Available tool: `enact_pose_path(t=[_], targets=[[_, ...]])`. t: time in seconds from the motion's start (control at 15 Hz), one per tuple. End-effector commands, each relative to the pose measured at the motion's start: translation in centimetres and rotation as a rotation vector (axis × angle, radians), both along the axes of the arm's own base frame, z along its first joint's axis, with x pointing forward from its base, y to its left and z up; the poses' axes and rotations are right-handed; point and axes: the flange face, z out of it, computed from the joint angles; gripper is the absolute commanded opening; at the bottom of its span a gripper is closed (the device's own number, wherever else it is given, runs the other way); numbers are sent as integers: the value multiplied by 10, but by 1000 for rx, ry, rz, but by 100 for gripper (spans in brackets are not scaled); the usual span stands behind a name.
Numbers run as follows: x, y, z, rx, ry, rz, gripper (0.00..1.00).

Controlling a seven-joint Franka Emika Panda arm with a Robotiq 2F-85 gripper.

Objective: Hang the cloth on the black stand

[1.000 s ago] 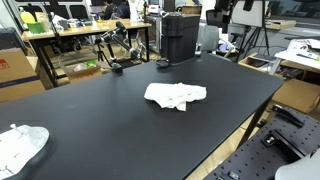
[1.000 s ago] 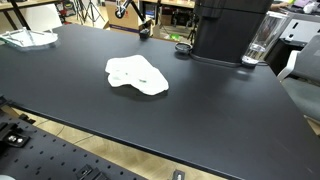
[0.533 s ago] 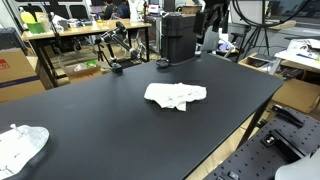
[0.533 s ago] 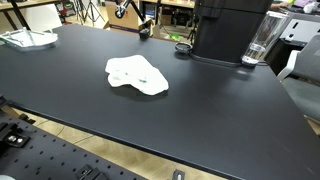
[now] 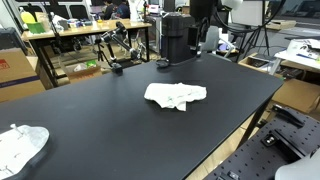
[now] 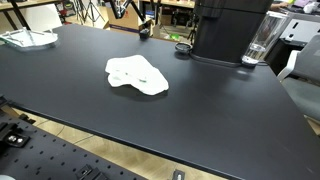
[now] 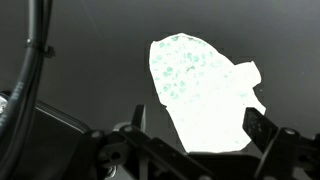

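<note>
My gripper pinches the white cloth near its middle next, leaving the cloth's edges to drape.
A crumpled white cloth (image 5: 176,95) lies flat near the middle of the black table (image 5: 100,110); it also shows in an exterior view (image 6: 137,74). In the wrist view the cloth (image 7: 200,85) appears bright white well below my gripper (image 7: 195,128), whose two fingers are spread open and empty on either side of it. The arm (image 5: 202,18) hangs at the far side of the table, high above the surface. A tall black boxy unit (image 5: 178,35) stands at the far table edge and shows in both exterior views (image 6: 230,28).
A white plate (image 5: 20,146) lies at a table corner (image 6: 28,38). A clear jug (image 6: 262,40) stands beside the black unit. A small dark round object (image 5: 162,63) sits before it. A black cable (image 7: 35,60) crosses the wrist view. Cluttered benches stand behind.
The arm at the top of the exterior view has shifted leftward, toward the black unit. The cloth has not moved.
</note>
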Motion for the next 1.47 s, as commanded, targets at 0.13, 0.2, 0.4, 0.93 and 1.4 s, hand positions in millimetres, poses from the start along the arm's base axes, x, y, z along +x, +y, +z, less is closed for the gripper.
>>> enact_pose_path(t=[0.13,0.2,0.4,0.93,1.4], targets=[[19,2,-30,-41,-32,88,100],[24,3,-43,-37,-17,110,100],[34,1,-83,-18,45,153,100],[70,5,-154,4,175,276,100],[88,0,-182,8,223,321,100]])
